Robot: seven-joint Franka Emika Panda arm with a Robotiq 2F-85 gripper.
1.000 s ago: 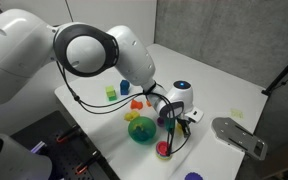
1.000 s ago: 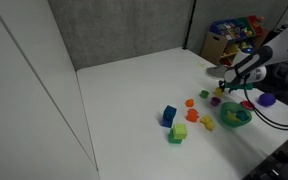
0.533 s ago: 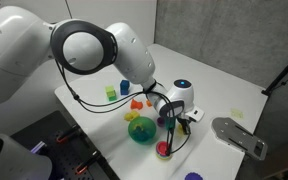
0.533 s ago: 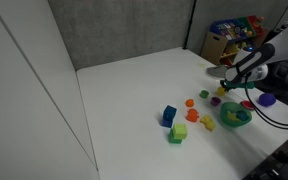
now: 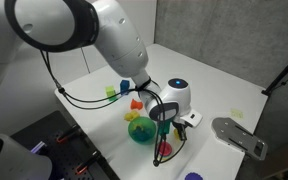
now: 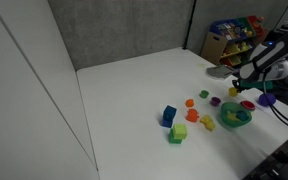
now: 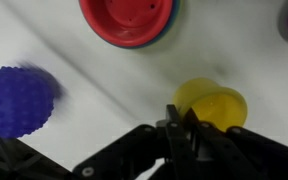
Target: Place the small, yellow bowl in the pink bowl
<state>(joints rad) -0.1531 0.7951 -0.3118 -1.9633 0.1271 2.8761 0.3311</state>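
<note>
I should keep holding the yellow bowl (image 7: 214,104) with my gripper and move it about 12 cm back toward my base and about 2 cm to the left, until it is over the red bowl, before letting go. White tabletop is between the yellow bowl's lower edge and the red bowl's rim (image 7: 136,41).
In the wrist view my gripper (image 7: 181,125) is shut, its two fingers pinched together on the near rim of the small, yellow bowl (image 7: 214,104), which is tilted. The red bowl (image 7: 125,20) lies on the white table nearer my base, a short gap away and empty. In an exterior view the gripper (image 5: 172,124) hangs beyond the red bowl (image 5: 164,150); the yellow bowl is partly hidden by the arm there. In an exterior view the gripper (image 6: 246,86) is not yet above the red bowl (image 6: 248,103).
A big teal-green bowl (image 5: 141,129) stands beside the red bowl and also shows in an exterior view (image 6: 234,116). A blue-purple spiky ball (image 7: 19,100) lies to the left. Several coloured blocks (image 6: 174,124) are scattered on the table. A purple bowl (image 6: 267,99) sits near the edge.
The arm has swung and its wrist has risen, carrying the yellow bowl up off the table and toward the red bowl.
</note>
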